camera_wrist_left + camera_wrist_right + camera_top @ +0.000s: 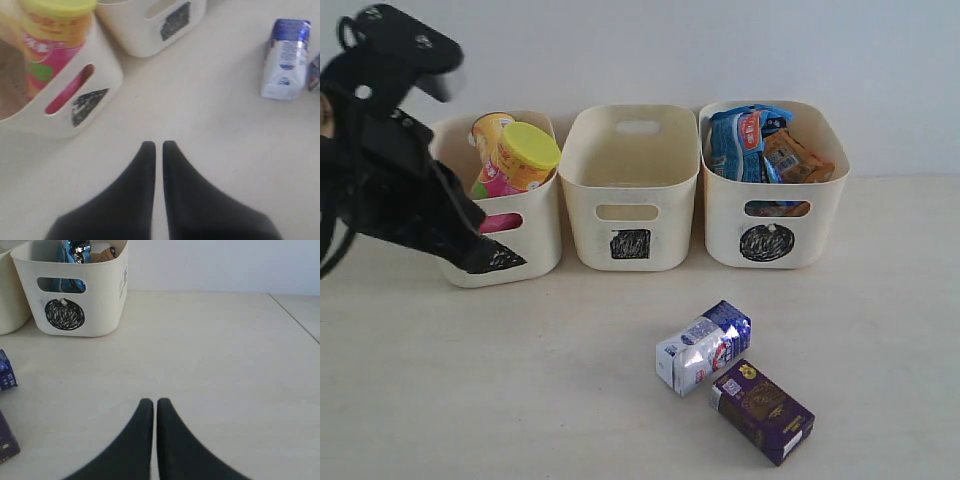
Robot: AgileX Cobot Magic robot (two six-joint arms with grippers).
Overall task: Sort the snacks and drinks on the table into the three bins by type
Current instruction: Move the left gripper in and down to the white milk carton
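Observation:
I will next use my left gripper to pick up the white and blue carton by its middle (704,347), so that I can sort the drinks into the square bin (630,200).
Three cream bins stand in a row. The triangle bin (535,235) holds the pink canister with yellow lid (523,157) and the yellow canister (488,130). The square bin (630,200) looks empty. The circle bin (770,215) holds the blue bag (738,142) and the orange bag (792,158). On the table (520,400) lie the white and blue carton (703,347) and the dark purple carton (761,410), close together with a small gap between them. My left gripper (155,146) is shut and empty, in front of the triangle bin (75,107). My right gripper (152,402) is shut and empty over bare table, outside the exterior view.
The left arm (390,170) rises at the far left, partly covering the triangle bin. A wall runs behind the bins. The table's edge (295,317) shows in the right wrist view.

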